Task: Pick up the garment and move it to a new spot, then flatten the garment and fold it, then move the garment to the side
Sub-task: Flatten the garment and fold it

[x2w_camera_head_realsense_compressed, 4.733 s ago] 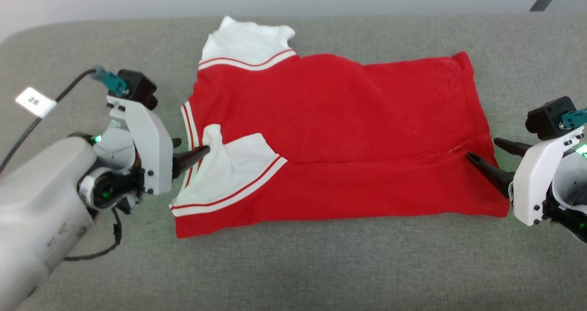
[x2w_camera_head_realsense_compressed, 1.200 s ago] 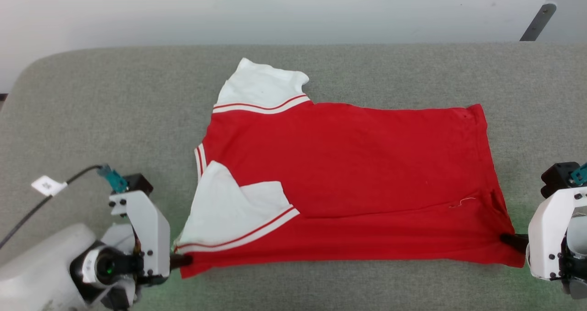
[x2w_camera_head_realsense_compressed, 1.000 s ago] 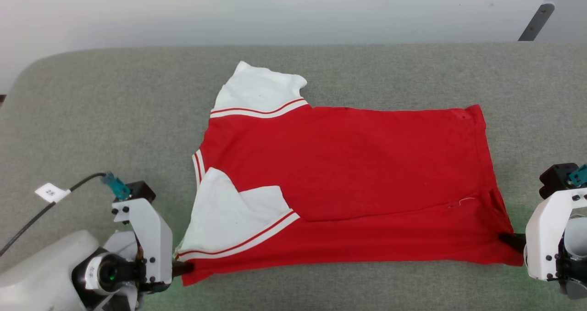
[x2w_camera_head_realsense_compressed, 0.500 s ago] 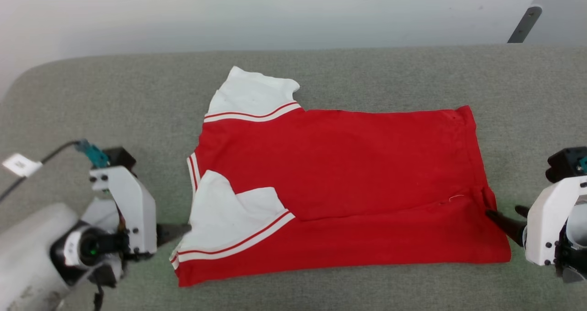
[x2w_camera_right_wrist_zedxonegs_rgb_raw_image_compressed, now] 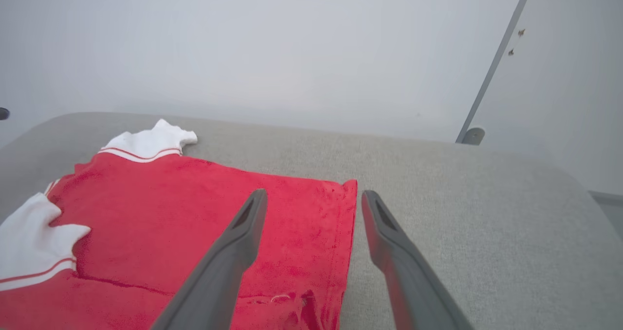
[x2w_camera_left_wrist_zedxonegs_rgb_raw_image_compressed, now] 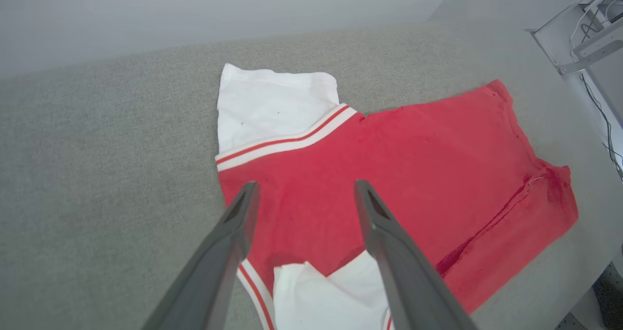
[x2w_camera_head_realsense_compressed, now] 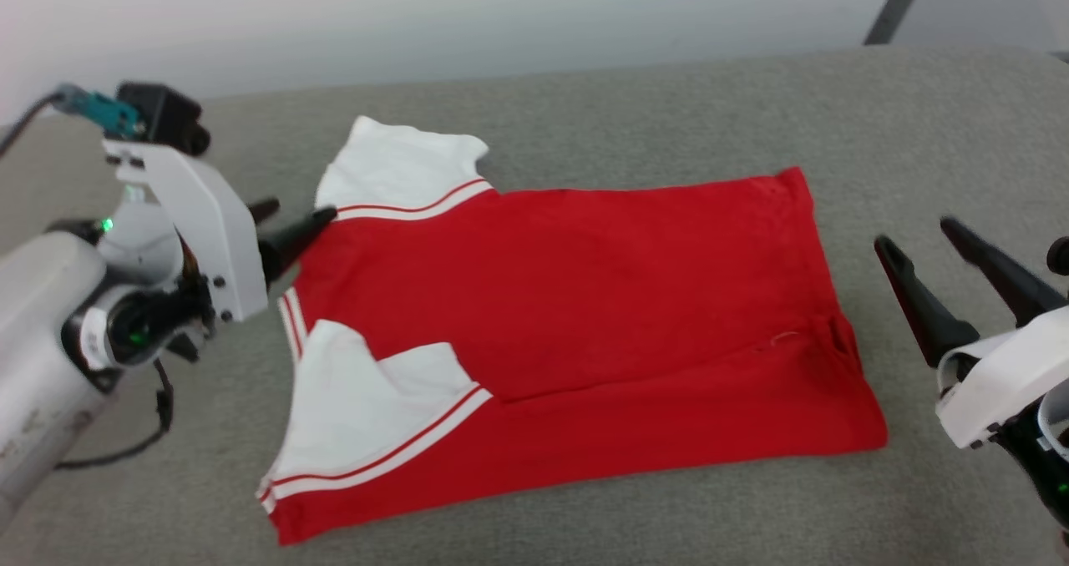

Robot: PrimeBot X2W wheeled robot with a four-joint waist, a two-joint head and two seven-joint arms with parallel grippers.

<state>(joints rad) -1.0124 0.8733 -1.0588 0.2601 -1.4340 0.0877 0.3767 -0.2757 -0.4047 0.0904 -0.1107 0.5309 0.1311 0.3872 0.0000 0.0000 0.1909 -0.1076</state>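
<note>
I will grab the garment next by its outstretched white sleeve (x2w_camera_head_realsense_compressed: 398,160) with my left gripper and then lay the sleeve over the red body (x2w_camera_head_realsense_compressed: 591,275) to fold it lengthwise.
The garment (x2w_camera_head_realsense_compressed: 568,315), a red T-shirt with white sleeves, lies flat on the grey padded table (x2w_camera_head_realsense_compressed: 635,107), collar end to the left. Its near long edge is folded up over the body, and the near white sleeve (x2w_camera_head_realsense_compressed: 367,407) rests on the red. My left gripper (x2w_camera_head_realsense_compressed: 301,210) hangs open and empty just off the collar end, beside the far white sleeve (x2w_camera_head_realsense_compressed: 392,165). The left wrist view shows its fingers (x2w_camera_left_wrist_zedxonegs_rgb_raw_image_compressed: 306,185) spread above the garment (x2w_camera_left_wrist_zedxonegs_rgb_raw_image_compressed: 413,155). My right gripper (x2w_camera_head_realsense_compressed: 914,234) is open and empty, raised to the right of the hem. In its wrist view the gripper (x2w_camera_right_wrist_zedxonegs_rgb_raw_image_compressed: 314,193) straddles the hem edge of the garment (x2w_camera_right_wrist_zedxonegs_rgb_raw_image_compressed: 194,213).
A pale wall runs behind the table. A grey metal strut (x2w_camera_head_realsense_compressed: 889,2) stands at the far right corner. A black cable (x2w_camera_head_realsense_compressed: 159,416) hangs from my left forearm. Past the table's right end, the left wrist view shows a white shelf with wires (x2w_camera_left_wrist_zedxonegs_rgb_raw_image_compressed: 584,38).
Both grippers have lifted away from the garment's near corners; the left one went toward the far sleeve. The head camera has also shifted.
</note>
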